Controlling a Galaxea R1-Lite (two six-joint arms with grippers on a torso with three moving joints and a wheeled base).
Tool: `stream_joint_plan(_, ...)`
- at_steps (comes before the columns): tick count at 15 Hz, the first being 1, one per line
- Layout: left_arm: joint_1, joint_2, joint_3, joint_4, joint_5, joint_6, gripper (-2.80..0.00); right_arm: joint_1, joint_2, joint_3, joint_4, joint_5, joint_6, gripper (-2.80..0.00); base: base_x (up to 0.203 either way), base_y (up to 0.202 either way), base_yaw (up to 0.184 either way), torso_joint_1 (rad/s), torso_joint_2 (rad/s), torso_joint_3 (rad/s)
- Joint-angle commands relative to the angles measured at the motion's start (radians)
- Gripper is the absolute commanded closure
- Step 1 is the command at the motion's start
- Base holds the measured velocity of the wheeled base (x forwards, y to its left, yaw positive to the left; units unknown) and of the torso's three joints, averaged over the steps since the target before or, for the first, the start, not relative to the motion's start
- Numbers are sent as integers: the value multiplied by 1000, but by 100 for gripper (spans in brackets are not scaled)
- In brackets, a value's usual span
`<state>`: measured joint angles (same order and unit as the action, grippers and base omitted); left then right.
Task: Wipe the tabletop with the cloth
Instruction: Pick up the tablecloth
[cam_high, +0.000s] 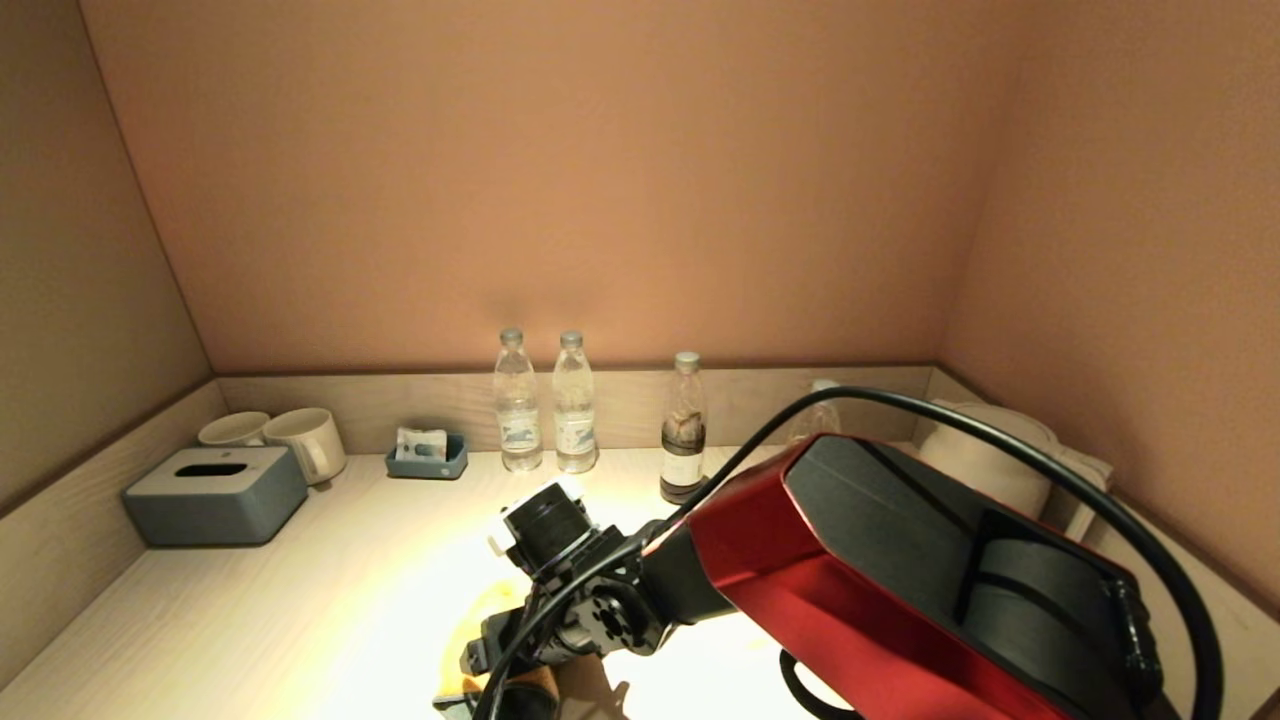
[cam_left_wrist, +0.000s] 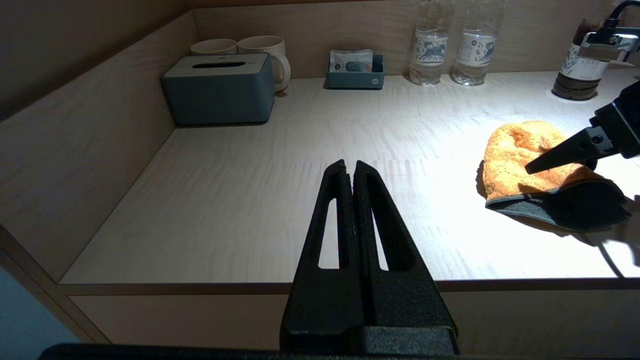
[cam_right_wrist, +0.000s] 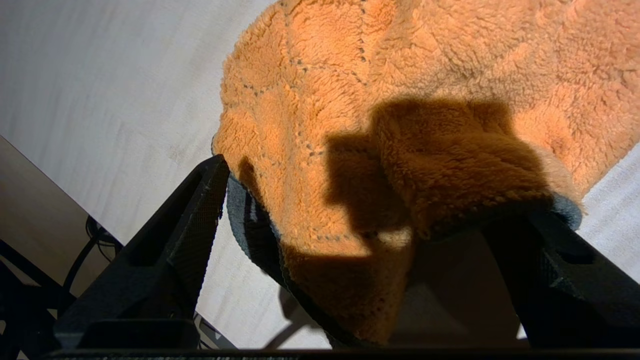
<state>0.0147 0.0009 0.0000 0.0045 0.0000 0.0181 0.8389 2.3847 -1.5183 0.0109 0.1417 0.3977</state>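
Note:
My fingers reach down to the grey edges of the cloth on either side of its orange fold. My right gripper should close on the cloth now.
The orange-yellow cloth (cam_left_wrist: 525, 155) with a dark grey underside lies crumpled on the pale wood-grain tabletop (cam_left_wrist: 250, 200), near its front edge, just left of the middle. My right gripper (cam_right_wrist: 380, 190) is open, its jaws standing wide on either side of the cloth (cam_right_wrist: 400, 90), low over it. One of its fingers (cam_left_wrist: 565, 152) shows above the cloth in the left wrist view. In the head view the right wrist hides most of the cloth (cam_high: 478, 612). My left gripper (cam_left_wrist: 348, 164) is shut and empty, parked at the table's front edge, left of the cloth.
A grey-blue tissue box (cam_high: 215, 495) and two mugs (cam_high: 305, 440) stand at the back left. A small tray of sachets (cam_high: 427, 455), two clear bottles (cam_high: 545, 410), a dark bottle (cam_high: 684, 430) and a white kettle (cam_high: 985, 460) line the back rim.

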Motion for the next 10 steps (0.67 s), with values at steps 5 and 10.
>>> stream_joint_plan(5,1,1,0,0,0,0,0,1,3,-3,28,1,1,0,0,0,0,0,0,0)
stream_joint_plan(10,1,1,0,0,0,0,0,2,-10,0,32,1,3,0,0,0,0,0,0,0)
